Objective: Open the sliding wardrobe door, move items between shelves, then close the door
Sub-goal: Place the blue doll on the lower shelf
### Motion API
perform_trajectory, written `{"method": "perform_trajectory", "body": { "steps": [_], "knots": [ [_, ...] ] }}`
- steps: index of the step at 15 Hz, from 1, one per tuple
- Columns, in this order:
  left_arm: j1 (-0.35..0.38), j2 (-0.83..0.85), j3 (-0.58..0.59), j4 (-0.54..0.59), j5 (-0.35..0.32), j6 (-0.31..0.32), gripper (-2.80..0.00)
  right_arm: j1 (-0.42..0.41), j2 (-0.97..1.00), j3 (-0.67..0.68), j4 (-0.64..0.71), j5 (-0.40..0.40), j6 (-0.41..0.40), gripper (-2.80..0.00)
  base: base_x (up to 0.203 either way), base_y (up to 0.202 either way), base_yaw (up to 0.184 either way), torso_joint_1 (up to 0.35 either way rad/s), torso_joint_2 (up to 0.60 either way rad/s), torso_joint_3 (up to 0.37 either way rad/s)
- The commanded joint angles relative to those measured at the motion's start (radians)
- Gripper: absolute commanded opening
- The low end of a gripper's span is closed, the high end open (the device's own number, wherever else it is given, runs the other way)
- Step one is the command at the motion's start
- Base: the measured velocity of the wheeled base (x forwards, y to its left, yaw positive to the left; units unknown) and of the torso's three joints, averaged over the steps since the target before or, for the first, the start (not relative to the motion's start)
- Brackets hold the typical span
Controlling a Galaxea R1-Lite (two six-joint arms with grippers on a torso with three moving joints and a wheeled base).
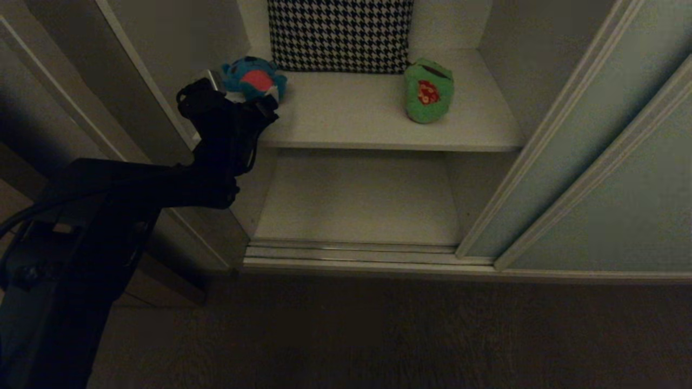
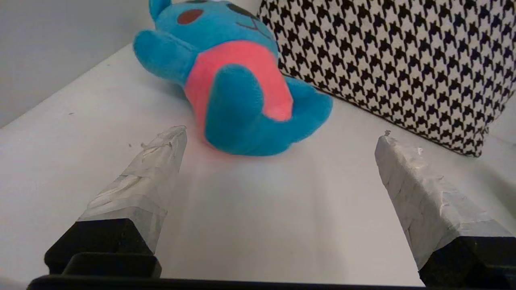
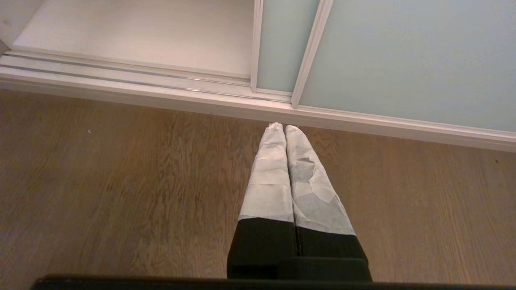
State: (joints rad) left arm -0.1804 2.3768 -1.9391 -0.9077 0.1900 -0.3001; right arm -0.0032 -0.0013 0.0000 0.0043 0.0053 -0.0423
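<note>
I will next use my left gripper to grab the teal-blue bear by its leg (image 2: 234,106) beside the red belly (image 2: 271,82) and move the bear off the upper shelf.
The sliding wardrobe door (image 1: 605,178) stands slid to the right, leaving the shelves exposed. On the upper shelf (image 1: 351,119) a teal-blue bear (image 1: 254,78) with a red belly lies at the left and a green plush item with a red patch (image 1: 428,91) stands at the right. My left gripper (image 1: 246,100) is at the shelf's left front, open, with the bear (image 2: 238,84) just beyond its tape-wrapped fingertips (image 2: 173,139) and apart from them. The lower shelf (image 1: 357,200) is bare. My right gripper (image 3: 281,128) hangs shut above the wooden floor, holding nothing, in front of the door (image 3: 403,52) and its bottom track.
A black-and-white houndstooth cushion (image 1: 340,35) leans against the back wall of the upper shelf, close behind the bear (image 2: 387,60). The wardrobe's left side wall (image 1: 162,70) is right beside my left arm. A floor track (image 1: 351,254) runs along the wardrobe's base.
</note>
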Motion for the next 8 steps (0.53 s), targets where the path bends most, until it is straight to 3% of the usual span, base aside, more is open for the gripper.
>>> {"method": "perform_trajectory", "body": {
  "steps": [1,8],
  "knots": [
    [-0.002,-0.008,0.0,-0.005,0.0,0.0,0.0,0.0,0.0,0.002,0.0,0.001,-0.001,-2.8,0.0,0.0,0.0,0.0,0.0,0.0],
    [-0.002,-0.008,-0.001,-0.019,0.002,-0.002,0.0,0.0,0.0,0.002,0.0,0.001,-0.001,-2.8,0.163,0.0,0.001,0.002,0.0,0.002]
  ]
}}
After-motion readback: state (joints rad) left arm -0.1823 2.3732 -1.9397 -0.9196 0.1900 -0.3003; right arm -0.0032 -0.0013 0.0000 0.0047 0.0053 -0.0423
